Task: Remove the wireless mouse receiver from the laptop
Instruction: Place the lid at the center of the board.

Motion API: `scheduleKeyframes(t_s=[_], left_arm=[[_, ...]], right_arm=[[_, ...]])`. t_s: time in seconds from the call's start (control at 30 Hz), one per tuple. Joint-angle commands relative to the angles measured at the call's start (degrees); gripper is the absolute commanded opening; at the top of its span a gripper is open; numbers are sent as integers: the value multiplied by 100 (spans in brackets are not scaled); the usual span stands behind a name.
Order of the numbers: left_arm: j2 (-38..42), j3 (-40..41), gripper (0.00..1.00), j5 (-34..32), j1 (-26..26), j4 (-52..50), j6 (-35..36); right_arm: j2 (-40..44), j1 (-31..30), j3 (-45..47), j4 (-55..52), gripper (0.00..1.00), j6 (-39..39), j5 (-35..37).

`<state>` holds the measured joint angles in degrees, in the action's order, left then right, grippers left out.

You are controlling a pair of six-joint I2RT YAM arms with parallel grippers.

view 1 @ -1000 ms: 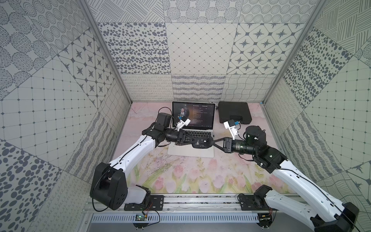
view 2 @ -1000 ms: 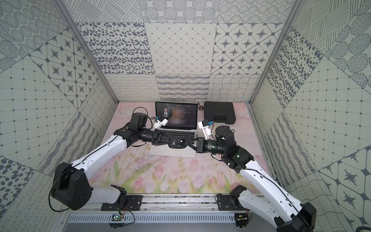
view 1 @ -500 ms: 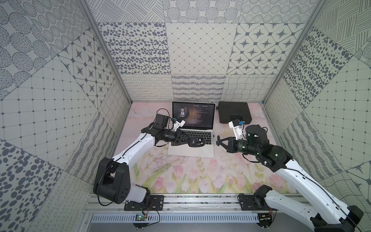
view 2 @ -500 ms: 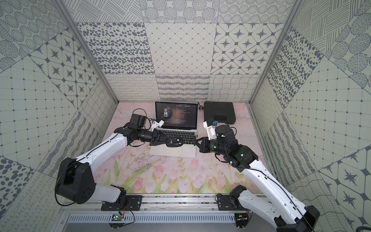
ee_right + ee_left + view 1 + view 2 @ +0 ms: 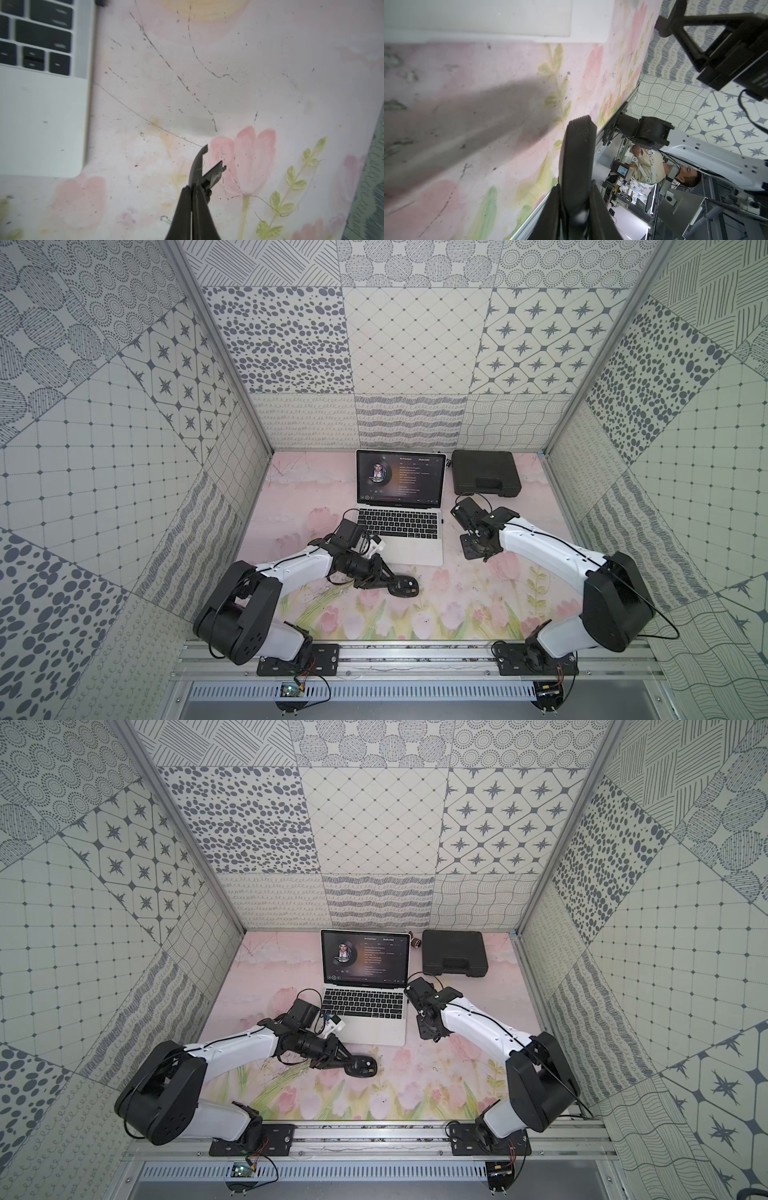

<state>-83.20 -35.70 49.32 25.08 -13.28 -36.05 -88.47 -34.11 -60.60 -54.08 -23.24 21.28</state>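
The robot needs to keep its right gripper closed on the shell piece (image 5: pixel 198 164) above the flat mat and first lower it about 8 cm and move it about 2 cm outward, because the piece would drop loose beside the laptop if the gripper opened now.
The silver laptop (image 5: pixel 415 556) stands open at the back middle, screen lit. The wireless mouse receiver (image 5: pixel 101 2) is a tiny black stub at the laptop's right edge, also seen from above (image 5: pixel 442 521). My left gripper (image 5: pixel 392 584) is shut on the oval black mouse (image 5: pixel 409 588), low over the mat in front of the laptop; in the left wrist view the mouse (image 5: pixel 577 149) sits edge-on between the fingers. My right gripper (image 5: pixel 473 549) points down beside the laptop's right edge, shut on a thin curved black shell piece (image 5: pixel 198 164).
A flat black toolbox (image 5: pixel 485 472) lies at the back right. A small dark object (image 5: pixel 414 942) sits behind the laptop's screen corner. Patterned walls close in three sides, and a metal rail (image 5: pixel 415 655) runs along the front.
The two grippers have parted over the laptop's front. My left arm drew the mouse back toward the front of the mat; my right arm swung right with the shell piece and now points down.
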Motion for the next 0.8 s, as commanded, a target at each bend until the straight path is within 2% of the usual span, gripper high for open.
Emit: scheduleKeyframes(t_s=[0.0, 0.23, 0.47, 0.53, 0.6, 0.67, 0.73, 0.77], left_arm=[[-182, 460, 0, -362, 284, 1189, -499], [-576, 640, 0, -467, 460, 1610, -542], [-729, 660, 0, -549, 448, 1582, -471], [-737, 646, 9, -612, 458, 1516, -463], [-740, 640, 13, -657, 460, 1466, -438], [-724, 593, 24, -783, 458, 1245, -374], [-708, 573, 29, -869, 454, 1076, -316], [-684, 573, 35, -907, 449, 1015, -314]], right_arm=[[-503, 57, -183, -159, 0, 143, 830], [-1592, 79, -298, -118, 0, 150, 1480], [-1965, 75, -280, 74, 0, 136, 1375], [-1999, 75, -269, 108, 1, 155, 1298], [-2006, 73, -277, 122, 6, 184, 1235], [-1993, 80, -270, 136, 11, 211, 1189], [-2009, 72, -278, 158, 12, 240, 1135], [-2021, 71, -287, 157, 12, 248, 1116]])
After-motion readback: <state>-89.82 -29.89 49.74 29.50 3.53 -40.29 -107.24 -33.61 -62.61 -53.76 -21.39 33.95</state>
